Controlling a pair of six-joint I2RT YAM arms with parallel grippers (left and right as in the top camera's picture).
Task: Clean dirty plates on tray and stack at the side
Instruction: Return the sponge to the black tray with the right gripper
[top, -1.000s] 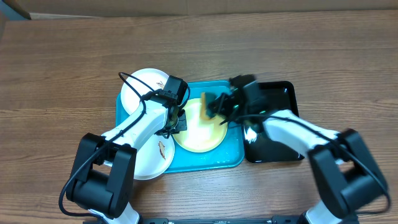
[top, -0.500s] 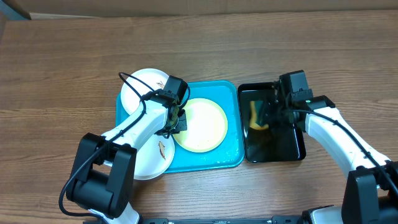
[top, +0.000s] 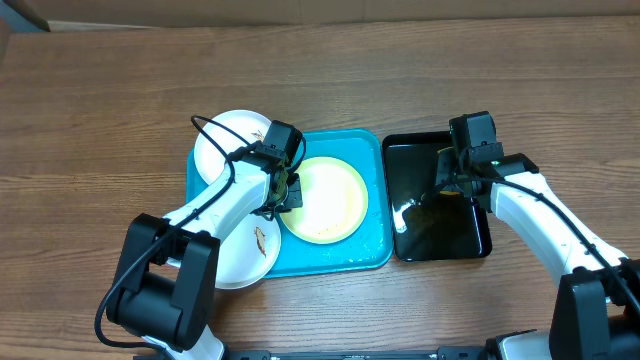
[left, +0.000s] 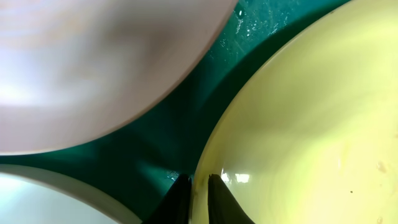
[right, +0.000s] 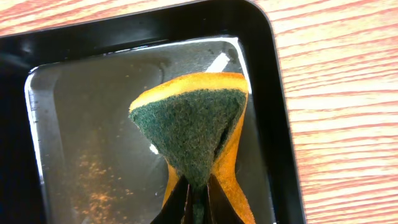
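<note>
The folded sponge is above the black tray's wet flat bottom and would end up inside the tray, so the robot's right gripper should open.
A plate with a pale yellow-green rim (top: 325, 200) lies on the turquoise tray (top: 372, 250). My left gripper (top: 287, 192) is shut on its left rim, one finger on each side of the edge (left: 200, 186). One white plate (top: 225, 145) overlaps the tray's far left corner. Another white plate (top: 235, 258) at the near left carries a brown smear. My right gripper (top: 447, 185) hangs over the black tray (top: 412, 240), shut on a folded sponge (right: 193, 124) with its green scouring face out and orange body behind.
The black tray (right: 93, 155) holds a film of water with brownish specks. Its right rim borders bare wooden table (right: 342, 93). In the left wrist view both white plates (left: 93, 62) crowd the tray's left end.
My right gripper has carried the sponge off the yellow-green plate, rightward to the black tray. The left gripper has stayed on the plate's rim.
</note>
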